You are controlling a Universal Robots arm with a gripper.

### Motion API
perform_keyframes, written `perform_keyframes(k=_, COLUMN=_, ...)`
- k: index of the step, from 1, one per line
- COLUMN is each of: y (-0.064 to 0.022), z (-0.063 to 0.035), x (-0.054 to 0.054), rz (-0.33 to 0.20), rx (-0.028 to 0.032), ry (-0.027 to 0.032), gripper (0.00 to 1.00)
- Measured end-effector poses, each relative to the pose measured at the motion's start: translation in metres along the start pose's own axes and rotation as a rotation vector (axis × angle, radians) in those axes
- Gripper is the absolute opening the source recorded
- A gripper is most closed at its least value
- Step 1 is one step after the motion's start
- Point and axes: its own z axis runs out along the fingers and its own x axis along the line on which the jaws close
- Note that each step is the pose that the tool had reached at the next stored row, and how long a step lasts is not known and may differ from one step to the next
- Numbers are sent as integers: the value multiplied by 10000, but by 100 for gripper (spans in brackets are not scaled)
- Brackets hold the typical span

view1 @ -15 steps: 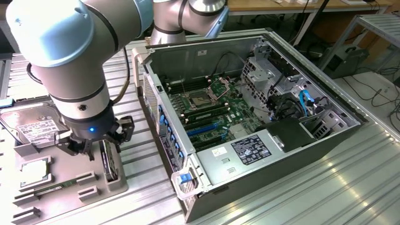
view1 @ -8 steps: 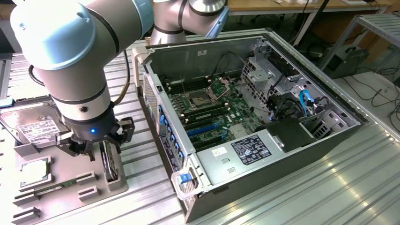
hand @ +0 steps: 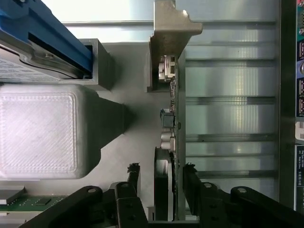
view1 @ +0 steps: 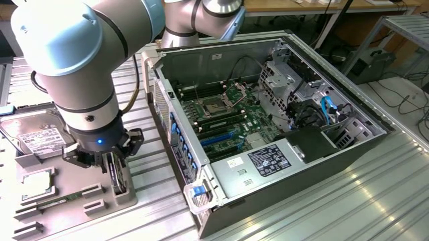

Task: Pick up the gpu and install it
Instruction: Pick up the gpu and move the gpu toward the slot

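Note:
The GPU's metal bracket widens into a bent tab. My gripper should next grab the GPU across the flat sides of its fan end (view1: 116,174) to install it.
The gpu (view1: 119,176), a thin black card, stands on edge in a slot of the grey holder tray (view1: 74,216) at the exterior view's left. My gripper (view1: 112,159) is down over it, one finger on each side. In the wrist view the gpu (hand: 166,128) runs away from me, with its metal bracket (hand: 168,28) at the far end. The gripper (hand: 162,167) straddles the card's near end and is open. A gap shows between the card and one finger (hand: 134,173). The other finger (hand: 190,175) is close to the card's face.
The open computer case (view1: 348,150) lies on its side to the exterior view's right, motherboard (view1: 221,113) and blue slots (view1: 214,139) exposed. In the tray are a silver hard drive (view1: 37,135), a processor (view1: 37,183) and a green memory stick (view1: 60,202). A ribbed metal table (view1: 375,201) carries everything.

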Motion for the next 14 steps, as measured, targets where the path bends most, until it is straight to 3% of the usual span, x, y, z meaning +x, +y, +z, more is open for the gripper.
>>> perform_keyframes(k=1, y=-1, z=0, x=0, rz=2, rx=6, ry=0, gripper=43)
perform_keyframes(k=5, y=-3, z=0, x=-2, rz=1, rx=22, ry=0, gripper=41)
perform_keyframes(k=6, y=-3, z=1, x=-3, rz=1, rx=26, ry=-1, gripper=34)
perform_keyframes(k=14, y=-3, z=2, x=-16, rz=1, rx=75, ry=0, gripper=28)
